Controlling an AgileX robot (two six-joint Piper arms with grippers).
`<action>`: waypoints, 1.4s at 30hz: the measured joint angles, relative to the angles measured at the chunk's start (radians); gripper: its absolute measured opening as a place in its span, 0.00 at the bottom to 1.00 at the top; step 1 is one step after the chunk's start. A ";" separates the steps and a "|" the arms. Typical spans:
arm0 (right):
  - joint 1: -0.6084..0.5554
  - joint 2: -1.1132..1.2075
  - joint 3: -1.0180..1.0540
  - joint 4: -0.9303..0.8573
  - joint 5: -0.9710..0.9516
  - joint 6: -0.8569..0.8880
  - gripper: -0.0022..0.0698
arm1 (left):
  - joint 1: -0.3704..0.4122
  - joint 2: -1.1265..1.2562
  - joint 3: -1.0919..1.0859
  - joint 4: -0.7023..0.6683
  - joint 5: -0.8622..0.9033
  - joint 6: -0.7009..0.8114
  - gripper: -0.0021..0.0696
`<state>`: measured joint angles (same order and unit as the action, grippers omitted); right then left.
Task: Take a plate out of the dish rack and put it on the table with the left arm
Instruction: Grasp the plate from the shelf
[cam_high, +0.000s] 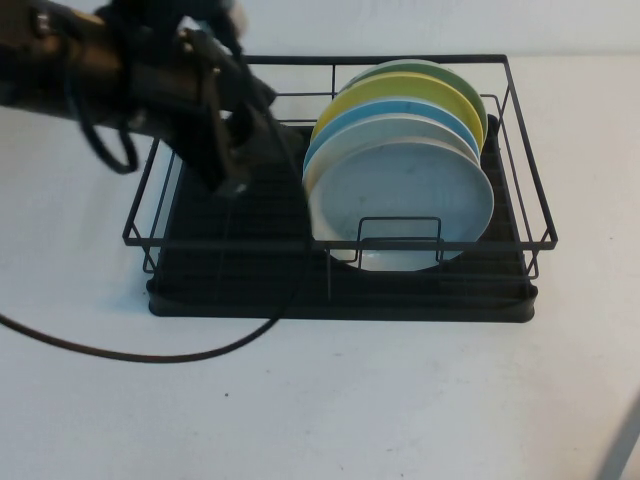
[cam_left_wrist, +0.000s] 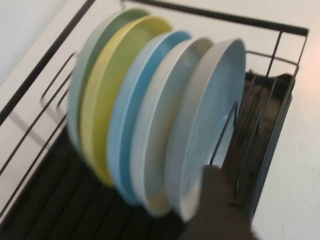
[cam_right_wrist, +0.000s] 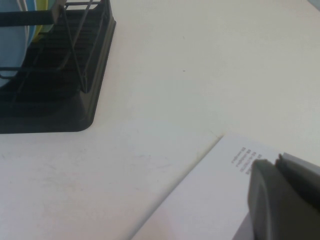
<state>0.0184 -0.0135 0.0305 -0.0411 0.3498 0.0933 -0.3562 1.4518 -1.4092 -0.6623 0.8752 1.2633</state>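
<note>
Plates crowd (cam_high: 400, 105) (cam_left_wrist: 135, 110) behind the grey-blue plate and rack wires run across its front, so the left gripper next needs to take the plate by its rim beside the empty slots.
The pale grey-blue plate (cam_high: 405, 200) stands upright at the front of a row of plates in the right half of the black wire dish rack (cam_high: 340, 300). My left arm reaches in from the upper left. My left gripper (cam_high: 236, 178) hangs over the rack's bare left half, a little left of the plate's rim and apart from it. In the left wrist view the plate (cam_left_wrist: 212, 115) is the nearest in the row, and a dark part of the gripper (cam_left_wrist: 216, 207) lies close to its lower edge. My right gripper (cam_right_wrist: 276, 162) is shut and empty, low over the white table (cam_high: 400, 400), to the right of the rack.
Behind the plate stand a cream plate (cam_high: 385, 130), a brighter blue plate (cam_high: 350, 118), a yellow plate (cam_high: 400, 90) and a green plate (cam_high: 440, 72). A black cable (cam_high: 150, 352) loops in the air from my left arm. A white printed sheet (cam_right_wrist: 210, 200) lies under the right gripper.
</note>
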 joint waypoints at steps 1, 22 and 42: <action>0.000 0.000 0.000 0.000 0.000 0.000 0.00 | -0.028 0.029 -0.014 -0.002 -0.017 0.013 0.57; 0.000 0.000 0.000 0.000 0.000 0.000 0.00 | -0.237 0.308 -0.036 -0.016 -0.426 0.210 0.73; 0.000 0.000 0.000 0.000 0.000 0.000 0.00 | -0.237 0.409 -0.069 -0.023 -0.511 0.212 0.26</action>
<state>0.0184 -0.0135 0.0305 -0.0411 0.3498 0.0933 -0.5930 1.8612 -1.4782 -0.6849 0.3637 1.4757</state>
